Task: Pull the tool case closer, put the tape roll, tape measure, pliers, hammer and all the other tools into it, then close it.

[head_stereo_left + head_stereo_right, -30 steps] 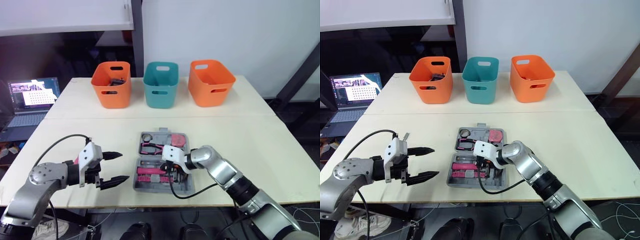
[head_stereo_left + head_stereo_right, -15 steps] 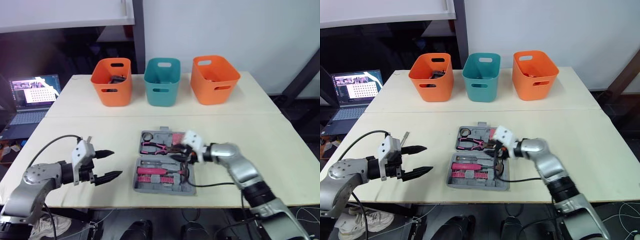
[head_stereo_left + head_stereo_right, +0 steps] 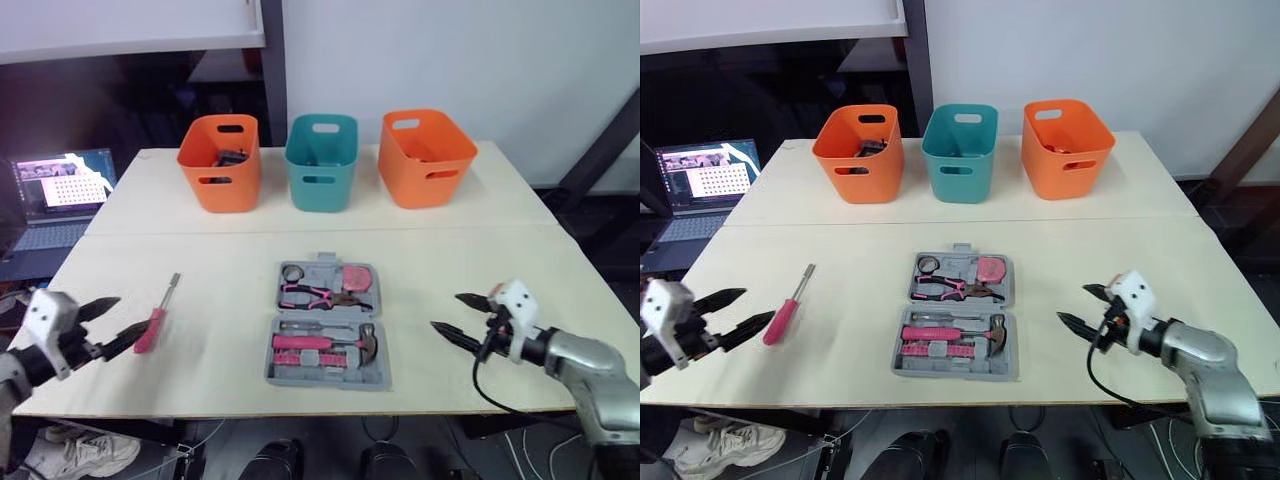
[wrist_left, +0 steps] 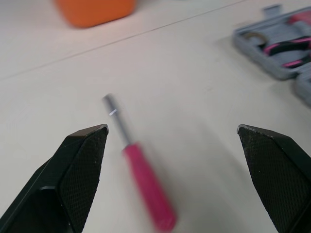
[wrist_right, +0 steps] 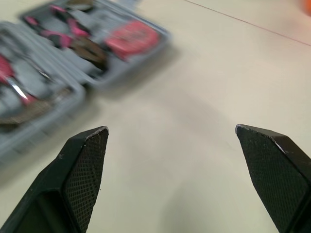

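Observation:
The loose screwdriver needs to go into the tool case, so my left gripper will next grab it by its pink handle (image 3: 150,331) (image 4: 149,186).
The grey tool case (image 3: 372,375) lies open at the table's middle. Its far half holds the tape roll (image 3: 293,273), the pliers (image 3: 315,294) and the pink tape measure (image 3: 356,277). The near half holds the hammer (image 3: 345,343) and pink-handled tools. A pink screwdriver (image 3: 157,317) lies on the table left of the case. My left gripper (image 3: 759,304) is open at the table's left edge, with its fingertips just short of the screwdriver's handle (image 4: 146,187). Right of the case, my right gripper (image 3: 445,311) stands open and empty, pointing at it.
At the back of the table stand two orange bins (image 3: 221,163) (image 3: 427,156) with a teal bin (image 3: 320,160) between them. A laptop (image 3: 55,195) sits off the table's left side. Bare tabletop (image 3: 470,260) surrounds the case.
My right gripper has opened and drawn back out of the case to the right. My left arm has pulled back to the left, uncovering the screwdriver on the table.

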